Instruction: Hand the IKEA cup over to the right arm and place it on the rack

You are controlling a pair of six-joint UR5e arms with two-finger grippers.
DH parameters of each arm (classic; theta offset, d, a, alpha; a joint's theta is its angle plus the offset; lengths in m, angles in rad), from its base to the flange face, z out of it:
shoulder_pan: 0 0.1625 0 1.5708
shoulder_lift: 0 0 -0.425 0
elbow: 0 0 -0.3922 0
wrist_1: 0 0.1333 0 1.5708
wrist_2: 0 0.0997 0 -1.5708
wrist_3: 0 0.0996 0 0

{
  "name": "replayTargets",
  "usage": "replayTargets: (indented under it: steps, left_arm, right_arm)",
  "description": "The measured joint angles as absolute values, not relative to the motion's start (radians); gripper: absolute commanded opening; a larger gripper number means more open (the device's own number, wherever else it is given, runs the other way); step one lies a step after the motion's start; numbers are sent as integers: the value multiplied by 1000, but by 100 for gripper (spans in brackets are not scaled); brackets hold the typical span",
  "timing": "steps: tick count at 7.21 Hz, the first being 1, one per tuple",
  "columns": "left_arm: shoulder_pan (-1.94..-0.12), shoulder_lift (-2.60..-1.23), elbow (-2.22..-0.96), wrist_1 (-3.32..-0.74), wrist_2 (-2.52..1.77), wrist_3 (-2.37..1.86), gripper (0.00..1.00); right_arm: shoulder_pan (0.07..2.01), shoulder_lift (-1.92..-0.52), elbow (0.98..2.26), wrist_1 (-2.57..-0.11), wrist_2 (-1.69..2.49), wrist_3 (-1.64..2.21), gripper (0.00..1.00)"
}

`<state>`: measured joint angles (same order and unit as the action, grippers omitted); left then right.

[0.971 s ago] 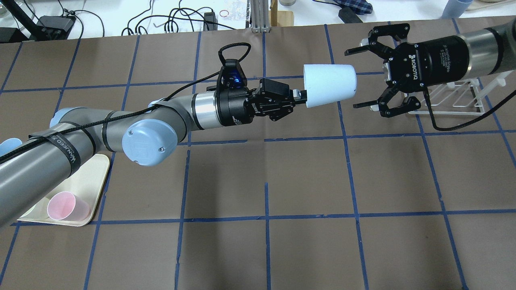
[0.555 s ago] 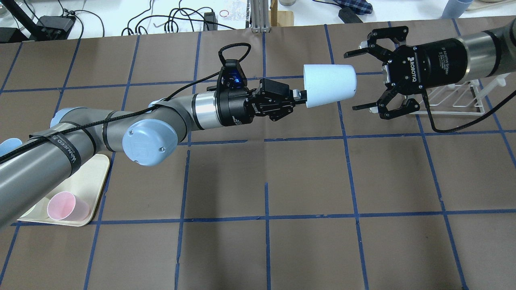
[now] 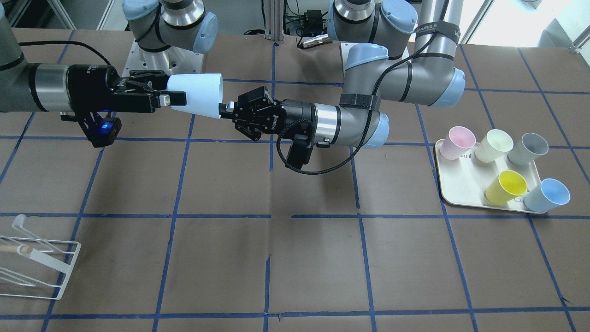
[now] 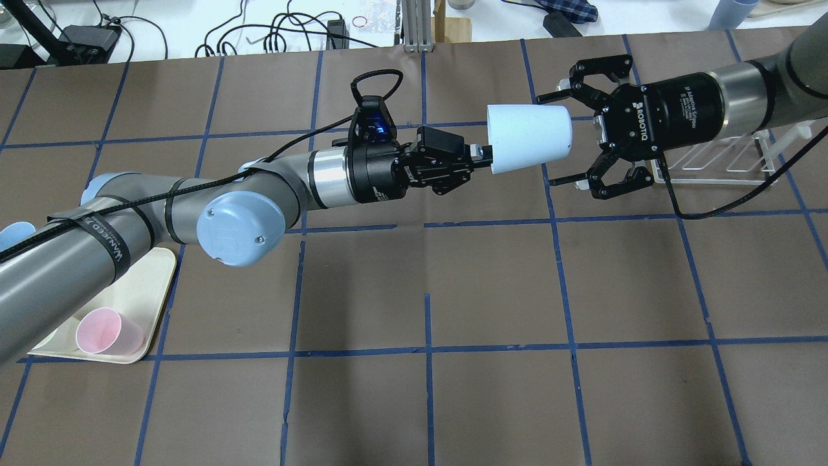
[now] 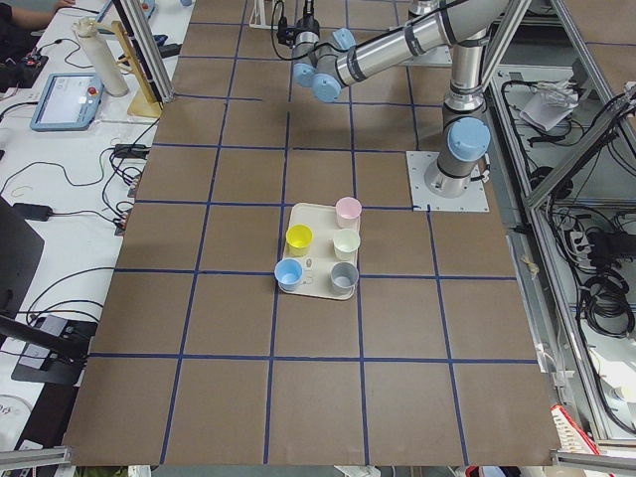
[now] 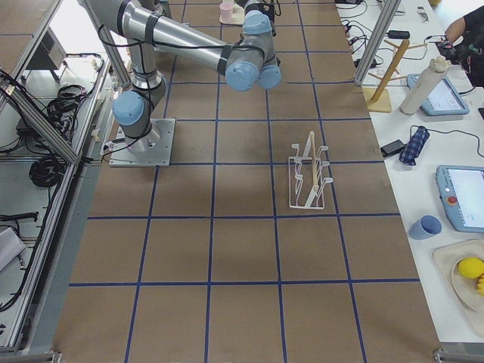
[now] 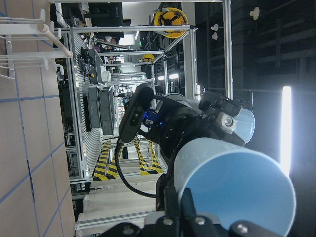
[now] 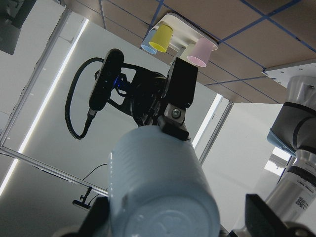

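The cup needs to be grabbed by its narrow base end [image 3: 175,90] next with my right gripper, so that I can carry the cup onto the rack [image 3: 44,260].
The pale-blue IKEA cup [image 4: 527,138] hangs level in mid-air above the table, also in the front view [image 3: 196,96]. My left gripper [image 4: 482,155] is shut on its wide rim; its wrist view looks into the blue inside [image 7: 237,190]. My right gripper [image 4: 546,142] is open, with one fingertip on each side of the cup's narrow base end and not touching it. The right wrist view shows the cup's base [image 8: 160,182] close up. The white wire rack [image 4: 728,158] stands on the table in front of the right gripper in the front view [image 3: 34,260].
A cream tray [image 3: 461,189] on the robot's left side holds pink [image 3: 456,142], pale yellow, grey [image 3: 530,148] and yellow [image 3: 504,186] cups. A second light-blue cup [image 3: 548,194] stands at its edge. Cables and gear lie beyond the table's far edge.
My right gripper has moved toward the cup, so its open fingers now flank the cup's base. The left arm and the cup have not moved.
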<state>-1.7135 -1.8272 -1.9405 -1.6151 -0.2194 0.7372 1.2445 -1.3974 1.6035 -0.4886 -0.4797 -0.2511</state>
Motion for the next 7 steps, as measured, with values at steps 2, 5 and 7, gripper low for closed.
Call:
replayTargets:
  steps: [2,5,7]
  left_arm:
    - [-1713,-1828,-1940,-1615,-219,736,0]
    - [-1713,-1829,-1941,-1615,-218,736,50]
    - [-1712,-1829,-1940,-1616,-216,734,68]
  right_arm:
    - [1245,-1393,1595,-494,-480,-228,90]
    - [1243,-1391,1593,-497,-479,-216,68]
    - [1240,-1391,1592,-495,-480,-216,57]
